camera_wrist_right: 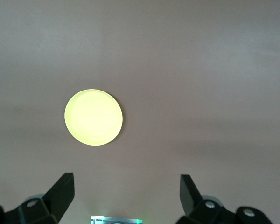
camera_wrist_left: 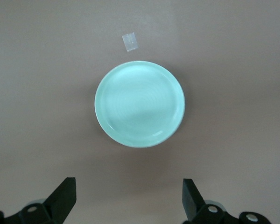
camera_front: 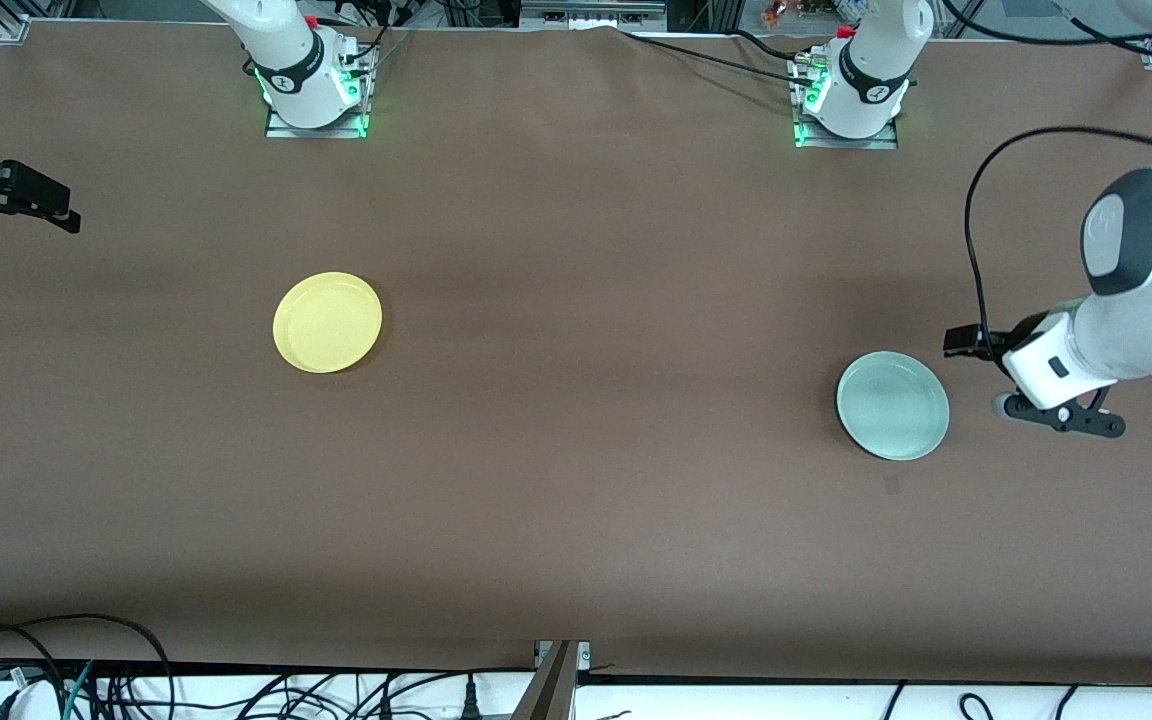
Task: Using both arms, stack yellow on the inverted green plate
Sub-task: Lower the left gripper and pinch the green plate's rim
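Observation:
My left gripper grabs the green plate by its rim (camera_front: 892, 456) (camera_wrist_left: 139, 62) next. Then I will set that plate down nearer the middle of the table as a base for the yellow one.
The yellow plate (camera_front: 327, 322) lies rim up on the brown table toward the right arm's end; it also shows in the right wrist view (camera_wrist_right: 93, 117). The pale green plate (camera_front: 893, 405) lies rim up toward the left arm's end and shows in the left wrist view (camera_wrist_left: 139, 104). My left gripper (camera_front: 976, 345) hangs in the air beside the green plate, over the table at the left arm's end. It is open and empty (camera_wrist_left: 129, 196). My right gripper (camera_front: 46, 205) is up over the table's edge at the right arm's end, well away from the yellow plate, open and empty (camera_wrist_right: 126, 191).
A small piece of tape (camera_front: 891, 485) sticks to the table just nearer the front camera than the green plate; it also shows in the left wrist view (camera_wrist_left: 130, 42). The arm bases (camera_front: 316, 100) (camera_front: 846, 115) glow green. Cables (camera_front: 56, 680) lie along the front edge.

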You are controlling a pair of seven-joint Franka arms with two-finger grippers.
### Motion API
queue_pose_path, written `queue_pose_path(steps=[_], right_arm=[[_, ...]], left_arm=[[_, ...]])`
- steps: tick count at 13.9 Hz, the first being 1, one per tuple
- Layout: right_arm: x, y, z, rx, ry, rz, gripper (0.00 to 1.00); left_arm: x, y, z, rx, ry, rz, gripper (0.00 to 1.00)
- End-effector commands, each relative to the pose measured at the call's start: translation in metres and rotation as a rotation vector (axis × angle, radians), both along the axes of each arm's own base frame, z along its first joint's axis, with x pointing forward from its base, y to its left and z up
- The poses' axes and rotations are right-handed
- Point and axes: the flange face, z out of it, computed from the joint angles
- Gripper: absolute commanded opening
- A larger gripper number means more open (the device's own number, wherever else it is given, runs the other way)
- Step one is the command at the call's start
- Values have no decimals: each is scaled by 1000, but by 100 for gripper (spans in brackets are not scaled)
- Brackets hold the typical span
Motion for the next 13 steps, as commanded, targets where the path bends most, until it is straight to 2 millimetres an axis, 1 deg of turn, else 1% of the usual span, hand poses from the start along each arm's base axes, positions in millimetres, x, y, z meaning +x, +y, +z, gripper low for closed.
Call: queue_pose_path(steps=[1, 2, 3, 4, 5, 6, 8, 9, 12, 13], right_arm=[[1, 1, -10, -12, 0, 3, 100], [4, -1, -22, -8, -3, -2, 100], [5, -1, -33, -4, -5, -3, 100], [5, -2, -37, -4, -8, -3, 100], [5, -1, -38, -4, -6, -3, 100], [6, -1, -39, -4, -5, -3, 100], [7, -1, -38, -3, -11, -4, 100], [7, -1, -38, -3, -11, -4, 100], [6, 0, -36, -5, -12, -1, 100], [6, 2, -37, -5, -11, -4, 100]], left_arm=[[14, 62, -67, -80, 13, -80, 100], [20, 74, -90, -101, -13, -131, 100], [24, 84, -108, -116, -47, -190, 100], [27, 96, -125, -127, -69, -227, 100], [28, 103, -144, -140, -82, -255, 100], [30, 105, -159, -147, -98, -291, 100], [35, 100, -186, -161, -132, -383, 100], [36, 95, -194, -165, -138, -407, 100], [37, 80, -203, -172, -132, -428, 100], [37, 76, -212, -175, -130, -432, 96]])
